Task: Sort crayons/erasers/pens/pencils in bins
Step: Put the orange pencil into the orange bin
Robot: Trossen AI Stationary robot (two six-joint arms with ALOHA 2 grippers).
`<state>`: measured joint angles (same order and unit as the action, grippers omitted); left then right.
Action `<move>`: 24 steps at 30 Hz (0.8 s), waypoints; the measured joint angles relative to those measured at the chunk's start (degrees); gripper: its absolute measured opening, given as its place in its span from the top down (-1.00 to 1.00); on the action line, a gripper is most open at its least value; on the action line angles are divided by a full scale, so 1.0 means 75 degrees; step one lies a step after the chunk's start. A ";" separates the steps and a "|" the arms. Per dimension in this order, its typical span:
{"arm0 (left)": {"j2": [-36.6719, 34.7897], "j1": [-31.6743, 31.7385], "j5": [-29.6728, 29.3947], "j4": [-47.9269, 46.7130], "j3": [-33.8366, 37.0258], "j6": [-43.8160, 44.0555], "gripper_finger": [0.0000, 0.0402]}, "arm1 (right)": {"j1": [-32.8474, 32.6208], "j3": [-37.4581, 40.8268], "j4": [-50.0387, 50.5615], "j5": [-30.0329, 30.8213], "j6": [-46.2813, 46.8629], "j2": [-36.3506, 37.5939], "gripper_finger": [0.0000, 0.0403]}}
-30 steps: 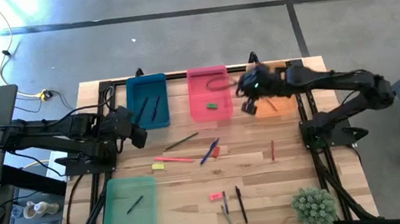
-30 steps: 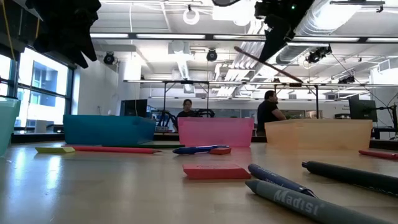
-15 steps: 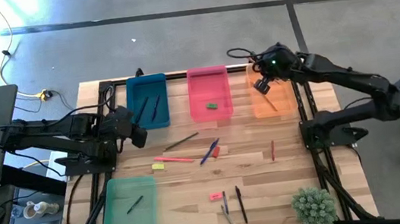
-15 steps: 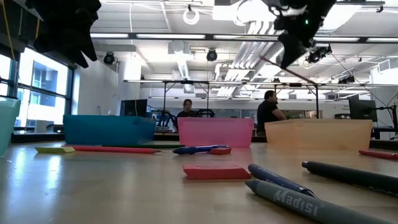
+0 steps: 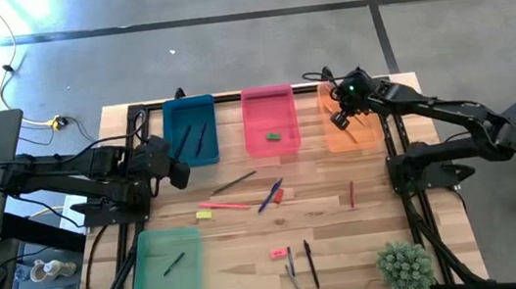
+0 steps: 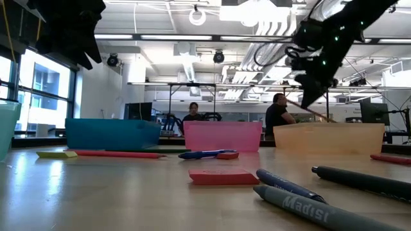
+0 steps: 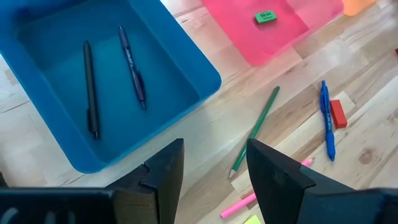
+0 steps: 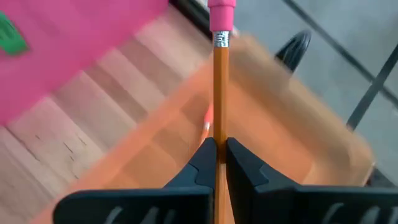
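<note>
The robot's right gripper should keep holding the orange pencil with the pink eraser (image 8: pixel 221 15), which is still too high above the orange bin's bottom to let go. It needs to lower the pencil about 6 cm first, then release it.
My right gripper (image 5: pixel 341 119) hangs over the orange bin (image 5: pixel 333 142) at the far right and is shut on an orange pencil (image 8: pixel 220 81) with a pink eraser tip. My left gripper (image 7: pixel 214 149) stands open and still above the table's left side, near the blue bin (image 5: pixel 175 147). That bin holds two pens (image 7: pixel 132 65). A green eraser (image 5: pixel 272 136) lies in the pink bin (image 5: pixel 253 115). One dark stick (image 5: pixel 174 263) lies in the green bin (image 5: pixel 147 286). My right gripper pinches the orange pencil's shaft (image 8: pixel 219 134) between its two fingers. The fingers slant down from above, and the pencil runs on past them, its pink eraser end (image 8: pixel 222 15) raised. The pencil is lifted clear and tilts down toward the orange bin (image 6: pixel 318 114).
On the bare wood lie a green pencil (image 5: pixel 234 182), a pink-red pencil (image 5: pixel 228 205), a yellow eraser (image 5: pixel 204 213), a blue pen (image 5: pixel 269 195), a red stick (image 5: pixel 352 193), a pink eraser (image 5: pixel 278 253) and dark pens (image 5: pixel 309 263). A small plant (image 5: pixel 404 267) stands at the near right.
My right gripper has carried the pencil from between the pink and orange bins toward the table's right edge, then down over the orange bin, turning as it went. It has stayed shut on the pencil.
</note>
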<state>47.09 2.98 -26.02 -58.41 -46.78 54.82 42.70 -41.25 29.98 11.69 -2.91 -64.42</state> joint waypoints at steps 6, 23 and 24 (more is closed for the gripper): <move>0.0000 0.0000 -0.0024 0.0127 0.0000 0.0002 0.20 | 0.0369 0.0590 -0.0245 -0.0014 0.0355 -0.0003 0.99; 0.1324 0.0000 0.0432 0.2351 -0.0009 -0.1602 0.20 | 0.0995 0.0886 -0.0297 -0.0279 0.0755 -0.0565 0.98; 0.1495 0.0000 0.0460 0.2457 -0.0009 -0.1602 0.20 | 0.1013 0.0886 -0.0301 -0.0361 0.0761 -0.0588 0.96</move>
<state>58.30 2.98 -22.57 -39.98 -46.85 42.81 50.29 -34.61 27.72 8.98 2.80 -68.83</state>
